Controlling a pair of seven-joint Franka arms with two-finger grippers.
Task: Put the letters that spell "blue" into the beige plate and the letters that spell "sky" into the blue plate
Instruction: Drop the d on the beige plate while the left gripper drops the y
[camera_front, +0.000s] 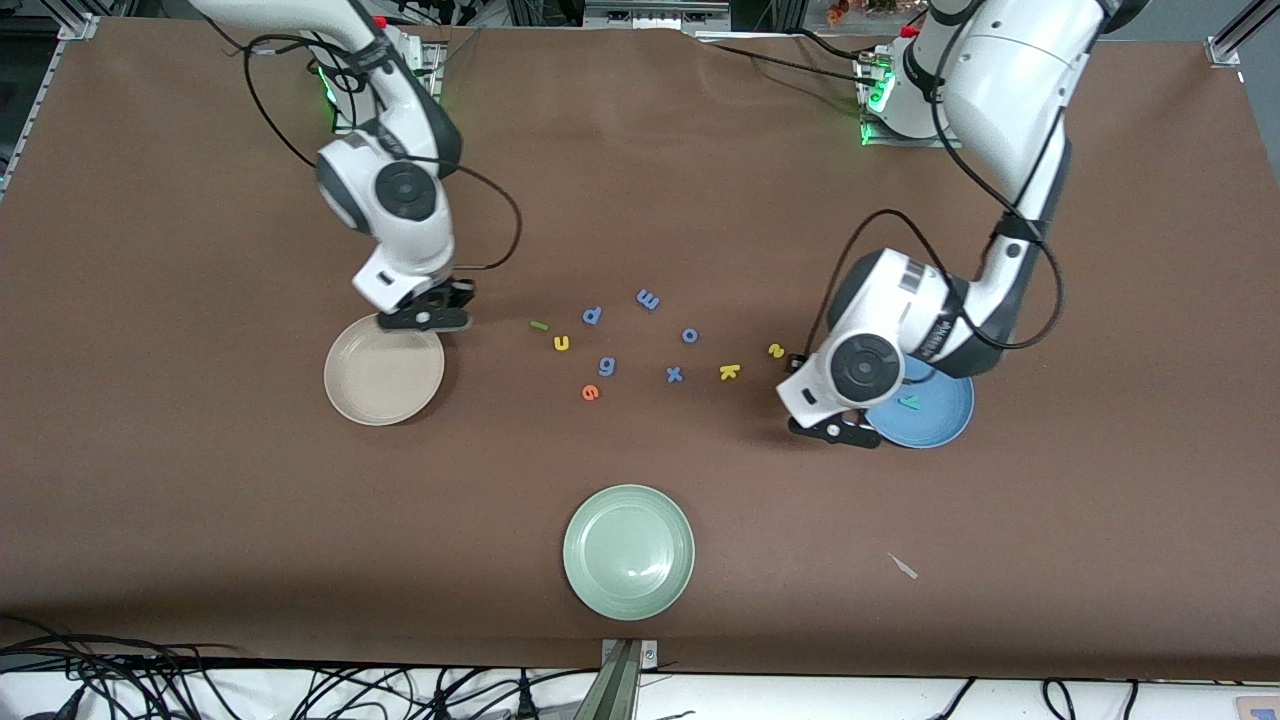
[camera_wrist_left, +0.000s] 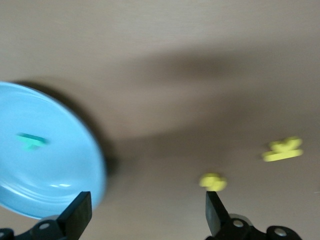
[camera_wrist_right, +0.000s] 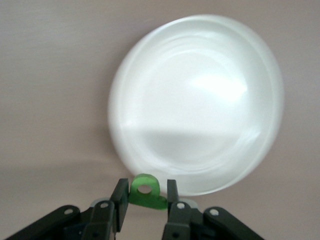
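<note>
The green b's lower edge (camera_wrist_right: 148, 201) is still outside the beige plate's rim (camera_wrist_right: 131, 167). For now, my right gripper keeps hold of the green b and should move about 6 cm across, farther over the beige plate, before it lets go.
My right gripper (camera_front: 425, 318) hangs over the rim of the beige plate (camera_front: 385, 378), shut on the green b (camera_wrist_right: 150, 201); that plate (camera_wrist_right: 200, 105) holds nothing. My left gripper (camera_front: 835, 428) stands open with nothing in it, just off the blue plate (camera_front: 940, 415), over bare table. The teal y (camera_front: 908, 402) lies in that plate (camera_wrist_left: 50, 175), also showing as the y (camera_wrist_left: 31, 141). Yellow s (camera_front: 776, 350) and yellow k (camera_front: 729, 372) lie on the table, the s (camera_wrist_left: 212, 181) close to one left fingertip (camera_wrist_left: 215, 215). Green l (camera_front: 539, 325), yellow u (camera_front: 561, 343) and orange e (camera_front: 590, 392) lie mid-table.
Blue letters p (camera_front: 592, 315), m (camera_front: 648, 298), o (camera_front: 690, 335), g (camera_front: 607, 366) and x (camera_front: 675, 374) are scattered among the others. A pale green plate (camera_front: 628, 550) sits nearest the front camera. A small pale scrap (camera_front: 903, 566) lies toward the left arm's end.
</note>
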